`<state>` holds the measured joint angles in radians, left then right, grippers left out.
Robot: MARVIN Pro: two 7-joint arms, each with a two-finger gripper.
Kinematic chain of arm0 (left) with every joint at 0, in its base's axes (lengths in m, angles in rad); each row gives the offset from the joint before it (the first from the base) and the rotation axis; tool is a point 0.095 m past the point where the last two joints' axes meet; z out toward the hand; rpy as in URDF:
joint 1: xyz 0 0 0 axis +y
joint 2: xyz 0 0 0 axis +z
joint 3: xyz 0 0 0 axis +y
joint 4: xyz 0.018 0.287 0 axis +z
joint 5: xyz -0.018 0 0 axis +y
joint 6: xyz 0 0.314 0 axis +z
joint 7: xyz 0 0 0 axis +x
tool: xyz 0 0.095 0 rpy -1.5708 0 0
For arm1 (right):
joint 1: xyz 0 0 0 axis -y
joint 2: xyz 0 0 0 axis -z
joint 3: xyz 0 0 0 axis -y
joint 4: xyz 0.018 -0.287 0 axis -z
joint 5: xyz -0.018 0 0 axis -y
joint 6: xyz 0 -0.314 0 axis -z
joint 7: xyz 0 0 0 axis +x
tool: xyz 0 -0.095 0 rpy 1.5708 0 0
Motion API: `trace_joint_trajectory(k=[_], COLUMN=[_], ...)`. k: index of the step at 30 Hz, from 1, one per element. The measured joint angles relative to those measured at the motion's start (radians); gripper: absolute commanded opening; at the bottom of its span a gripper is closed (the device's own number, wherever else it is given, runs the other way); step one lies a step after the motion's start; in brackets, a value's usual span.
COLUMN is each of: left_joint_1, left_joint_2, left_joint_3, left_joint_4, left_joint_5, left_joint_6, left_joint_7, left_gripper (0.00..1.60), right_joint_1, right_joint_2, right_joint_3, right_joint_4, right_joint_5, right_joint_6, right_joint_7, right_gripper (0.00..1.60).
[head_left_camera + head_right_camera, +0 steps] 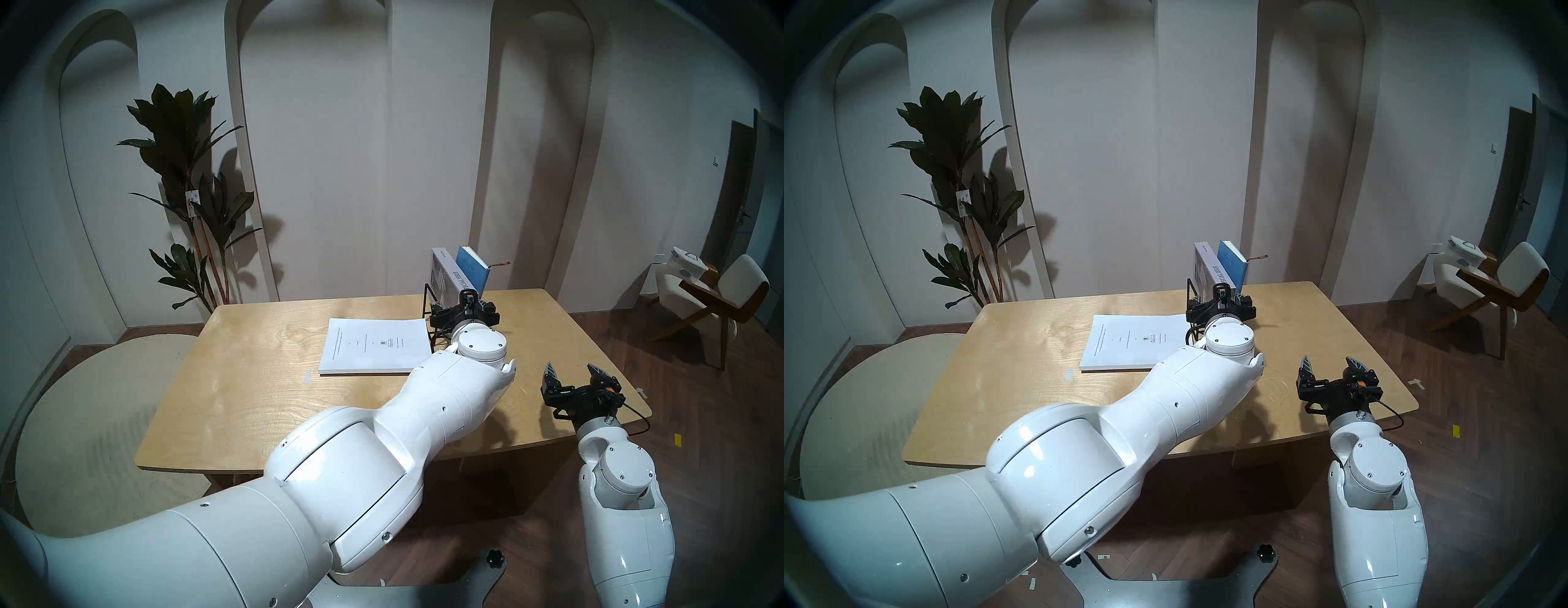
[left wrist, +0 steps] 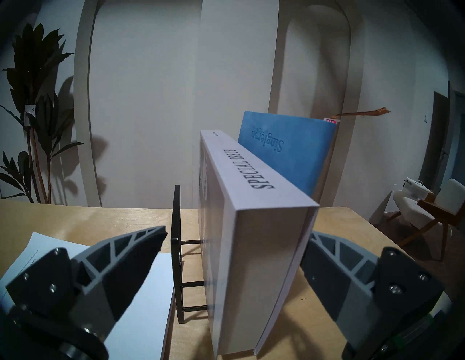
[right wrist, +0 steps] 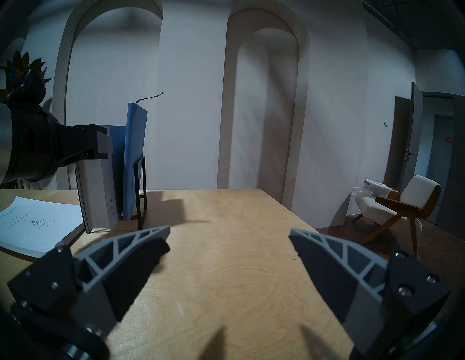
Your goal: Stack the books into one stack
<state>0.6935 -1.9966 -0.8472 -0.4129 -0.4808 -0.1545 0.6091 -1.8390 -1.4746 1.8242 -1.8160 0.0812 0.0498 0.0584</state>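
Observation:
The grey book has the black wire rack and the blue book [image 2: 284, 150] crowding its sides, so my left gripper next needs to grab its end jutting past the rack [image 2: 264, 276].
A large thin white book [image 1: 373, 346] lies flat mid-table. A thick grey book [image 2: 254, 176] with "SPECIAL ISSUE" on its spine stands upright in a black wire rack [image 2: 176, 226]. A smaller blue book [image 2: 284, 150] with a ribbon leans behind it. My left gripper [image 2: 236, 232] is open, its fingers on either side of the grey book's near end. The rack's end plate stands between the left finger and the book. In the head view the left gripper [image 1: 460, 303] sits right at the rack. My right gripper [image 1: 572, 371] hovers open and empty over the table's right part.
The wooden table [image 1: 254, 403] has its right edge close by my right gripper [image 3: 229, 236]. A potted plant [image 1: 186, 170] stands at the back left by the wall. A chair [image 1: 721, 297] stands off to the right on the wooden floor.

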Motion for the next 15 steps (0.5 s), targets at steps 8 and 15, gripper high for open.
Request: trace_joint_trajectory(k=[8, 15], left_joint_1=[-0.021, -0.036], left_joint_2=[-0.001, -0.001], left_joint_3=[0.000, 0.009], left_joint_4=[0.046, 0.086], left_joint_5=[-0.002, 0.001], left_joint_6=[-0.040, -0.066], left_joint_7=[-0.029, -0.052], left_gripper=[0.52, 0.00], right_joint_1=[0.000, 0.000], right_joint_2=[0.003, 0.005], right_joint_3=[-0.002, -0.004], right_joint_4=[0.000, 0.000], right_joint_5=[0.002, 0.004], right_joint_6=[0.000, 0.000], right_joint_7=[-0.003, -0.005], right_gripper=[1.60, 1.60])
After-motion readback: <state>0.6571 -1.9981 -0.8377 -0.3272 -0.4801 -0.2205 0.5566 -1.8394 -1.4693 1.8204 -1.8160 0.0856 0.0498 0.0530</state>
